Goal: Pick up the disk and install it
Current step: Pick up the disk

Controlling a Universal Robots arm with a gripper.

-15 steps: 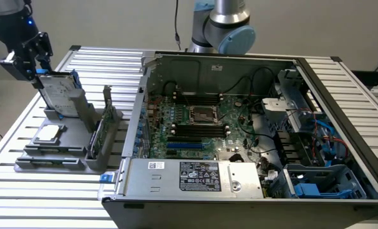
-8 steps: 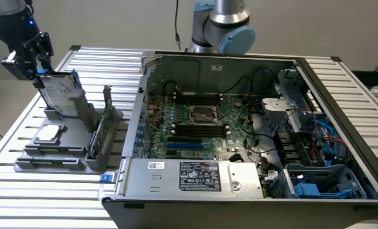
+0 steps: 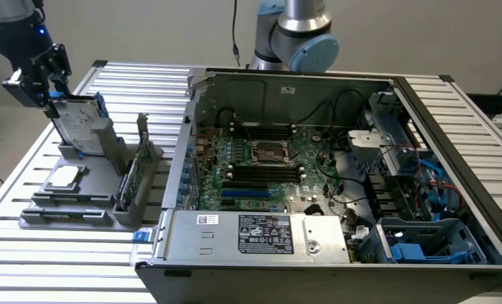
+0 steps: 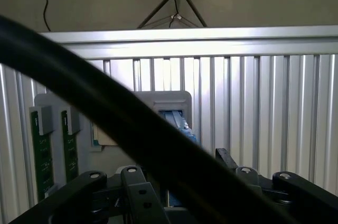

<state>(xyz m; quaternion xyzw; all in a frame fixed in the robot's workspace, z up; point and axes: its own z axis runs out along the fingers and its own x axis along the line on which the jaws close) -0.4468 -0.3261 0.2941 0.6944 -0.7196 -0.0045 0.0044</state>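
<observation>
My gripper's fingers reach down around the disk's blue bar at the disk's upper corner. My gripper should close on the blue bar now, as that would hold the disk.
The disk [image 3: 80, 123], a silver-grey drive with a white label and blue carrier rails, stands tilted on edge in a grey holder [image 3: 94, 190] on the exterior view's left, beside the open computer case [image 3: 301, 164]. My gripper [image 3: 55, 100] hangs at the disk's upper corner, touching or nearly touching it. In the wrist view the disk's blue rail [image 4: 179, 121] sits between the gripper's [image 4: 179, 203] black linkages, with the grey holder [image 4: 158, 100] behind it. A thick black cable [image 4: 105, 113] crosses that view and hides much of the disk.
In the holder lie a smaller silver square processor chip [image 3: 65, 177] and upright green circuit cards [image 3: 138, 171] [image 4: 39, 155]. Inside the case are the motherboard [image 3: 268, 158], a power supply [image 3: 259, 234] and a blue drive bay [image 3: 420, 250]. A slatted metal table [image 3: 65, 253] carries everything.
</observation>
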